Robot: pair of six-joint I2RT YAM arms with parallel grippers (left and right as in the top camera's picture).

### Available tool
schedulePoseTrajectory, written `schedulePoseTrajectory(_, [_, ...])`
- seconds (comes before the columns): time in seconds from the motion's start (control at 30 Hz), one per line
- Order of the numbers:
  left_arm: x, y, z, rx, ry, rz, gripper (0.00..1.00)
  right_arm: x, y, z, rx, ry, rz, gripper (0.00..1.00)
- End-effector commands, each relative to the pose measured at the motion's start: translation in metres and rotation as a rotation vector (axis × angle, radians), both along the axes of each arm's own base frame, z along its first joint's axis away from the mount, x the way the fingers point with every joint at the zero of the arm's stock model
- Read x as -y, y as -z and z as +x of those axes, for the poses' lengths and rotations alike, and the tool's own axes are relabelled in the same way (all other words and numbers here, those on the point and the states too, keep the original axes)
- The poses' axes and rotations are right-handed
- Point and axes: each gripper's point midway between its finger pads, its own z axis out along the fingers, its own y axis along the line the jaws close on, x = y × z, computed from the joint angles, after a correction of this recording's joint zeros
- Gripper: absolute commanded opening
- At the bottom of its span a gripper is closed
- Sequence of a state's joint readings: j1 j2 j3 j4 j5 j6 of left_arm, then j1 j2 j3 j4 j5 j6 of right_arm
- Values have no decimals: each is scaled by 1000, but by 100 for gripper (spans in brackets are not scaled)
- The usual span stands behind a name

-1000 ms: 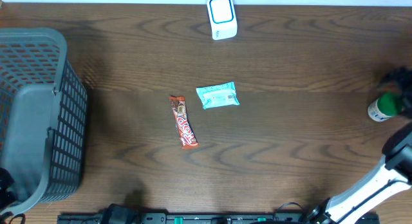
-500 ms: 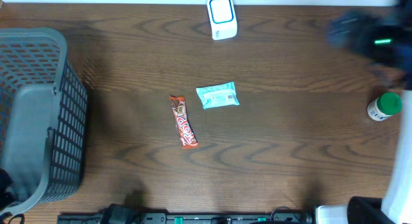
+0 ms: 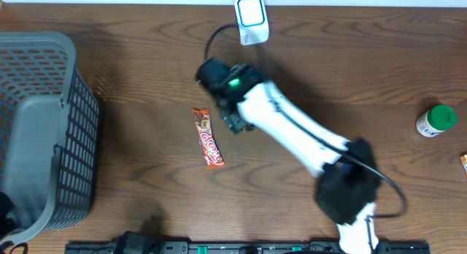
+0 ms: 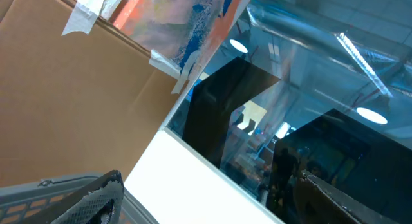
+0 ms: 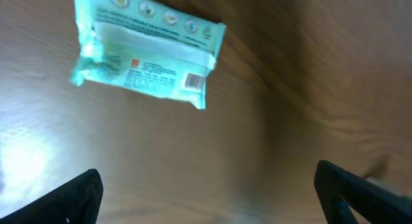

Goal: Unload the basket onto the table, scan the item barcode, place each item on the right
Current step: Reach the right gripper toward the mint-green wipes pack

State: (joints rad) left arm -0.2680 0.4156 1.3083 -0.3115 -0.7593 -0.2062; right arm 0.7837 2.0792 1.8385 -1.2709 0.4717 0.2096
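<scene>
The robot's right gripper needs to pinch the teal packet (image 5: 145,53) next at the packet's end away from the barcode, so the barcode stays uncovered to scan.
The item, a teal packet (image 5: 145,53), lies flat on the wooden table with a small barcode (image 5: 193,81) showing near its lower right corner. My right gripper (image 5: 209,198) hovers above the table just short of the packet, open, with nothing between its fingers. In the overhead view my right arm (image 3: 292,133) reaches across the table's middle and hides the packet. The white scanner (image 3: 251,19) with a blue face stands at the back edge, just beyond the arm's end. My left gripper (image 4: 212,205) is open and empty, pointing away from the table.
An orange candy bar (image 3: 207,138) lies just left of the right arm. A grey mesh basket (image 3: 44,130) fills the left side. A white bottle with a green cap (image 3: 436,120) stands at the far right. The left wrist view shows cardboard and a window.
My right arm has swung from the table's far right edge to the middle, and it now covers the teal packet in the overhead view. The packet, candy bar and scanner have not moved.
</scene>
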Motion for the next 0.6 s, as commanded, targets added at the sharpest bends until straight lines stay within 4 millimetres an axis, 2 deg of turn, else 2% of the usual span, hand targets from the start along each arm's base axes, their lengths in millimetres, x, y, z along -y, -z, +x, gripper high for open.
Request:
schedulePoseTrajectory(0.0, [-5,0,-13,28,-14,-11,85,4,14,13,95,-46,-194,99])
schedulePoseTrajectory(0.13, [-8,0,-23,50,-15,-17,85,-14,30,10,108,-120,-246,99])
schedulePoseTrajectory(0.4, [-10,0,-33,72,-15,-23,85,-45,43,-11,33,-237,-191,99])
schedulePoseTrajectory(0.57, [-10,0,-33,71,-15,-23,85,-54,48,-13,14,-295,-189,99])
